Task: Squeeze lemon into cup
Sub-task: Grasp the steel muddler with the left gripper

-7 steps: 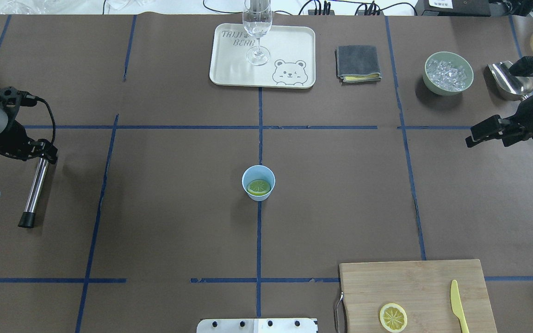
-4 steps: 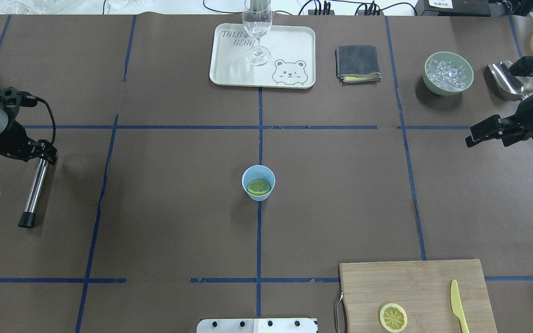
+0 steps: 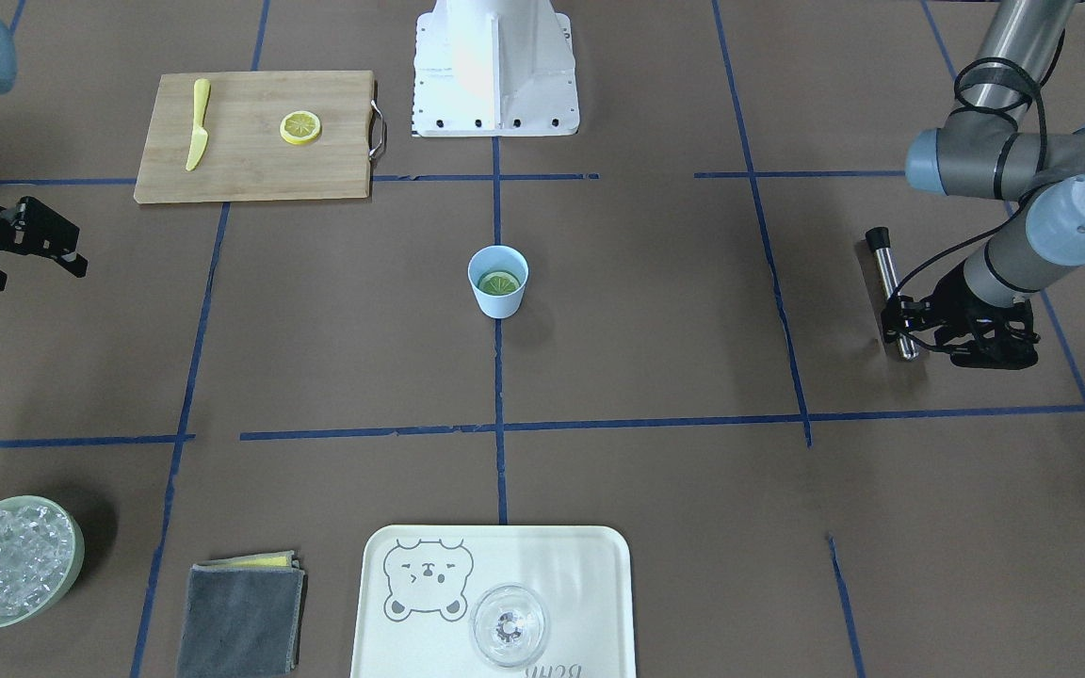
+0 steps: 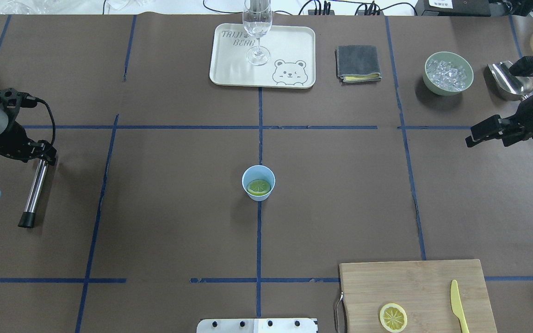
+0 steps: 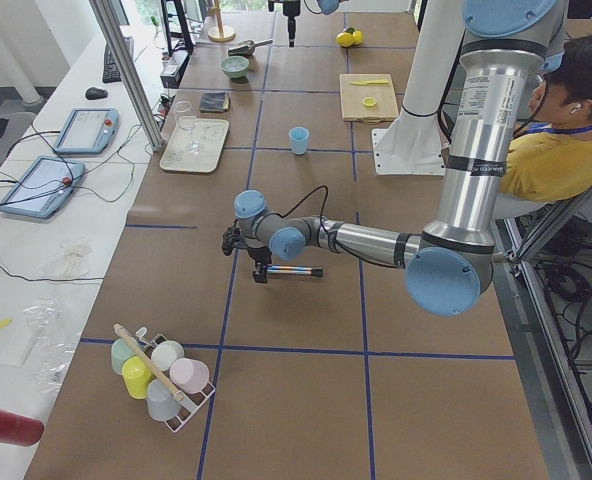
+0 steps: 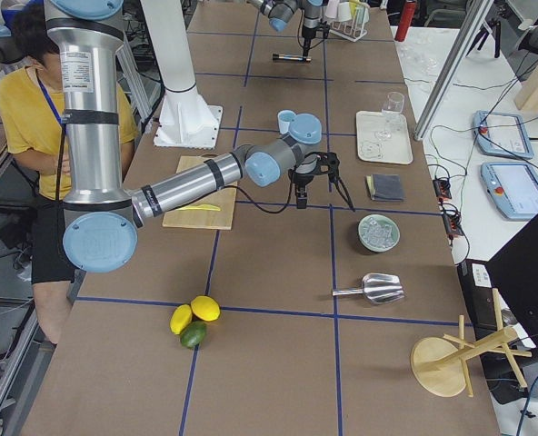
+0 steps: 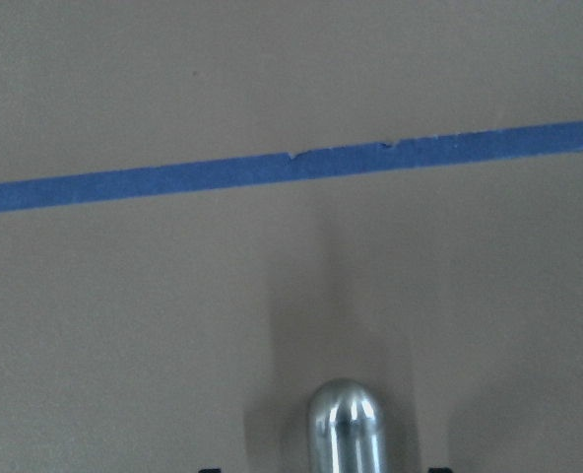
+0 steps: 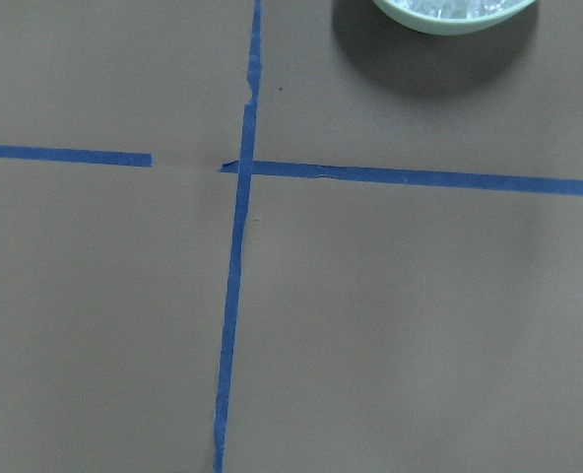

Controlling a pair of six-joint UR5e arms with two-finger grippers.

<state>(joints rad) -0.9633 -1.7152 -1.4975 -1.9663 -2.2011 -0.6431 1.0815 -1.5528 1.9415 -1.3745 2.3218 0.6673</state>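
Note:
I will pick up the metal rod by its silver handle [image 3: 907,346] with my left gripper, and that leaves the metal rod's black head [image 3: 876,238] free to press the lemon.
The light-blue cup [image 4: 245,177] stands at the table's centre with a lime slice [image 4: 258,187] lying flat inside it; the front view shows the cup [image 3: 497,303] and slice [image 3: 498,282] too. A lemon slice [image 4: 393,317] lies on the wooden board [image 4: 410,282]. My left gripper [image 4: 46,156] is low at the far left, open, its fingers straddling the top end of a metal rod [image 4: 34,189] lying on the table. My right gripper [image 4: 473,135] hovers at the far right, open and empty, far from the cup.
A yellow knife [image 4: 456,305] lies on the board. At the back are a cream tray [image 4: 289,46] with a clear glass [image 4: 257,27], a grey cloth [image 4: 358,63], a green bowl of ice [image 4: 448,73] and a metal scoop [image 4: 507,81].
Almost nothing: my left arm has drawn back slightly toward the table's left edge. The rod, cup and both slices have not moved, and the right gripper holds its place.

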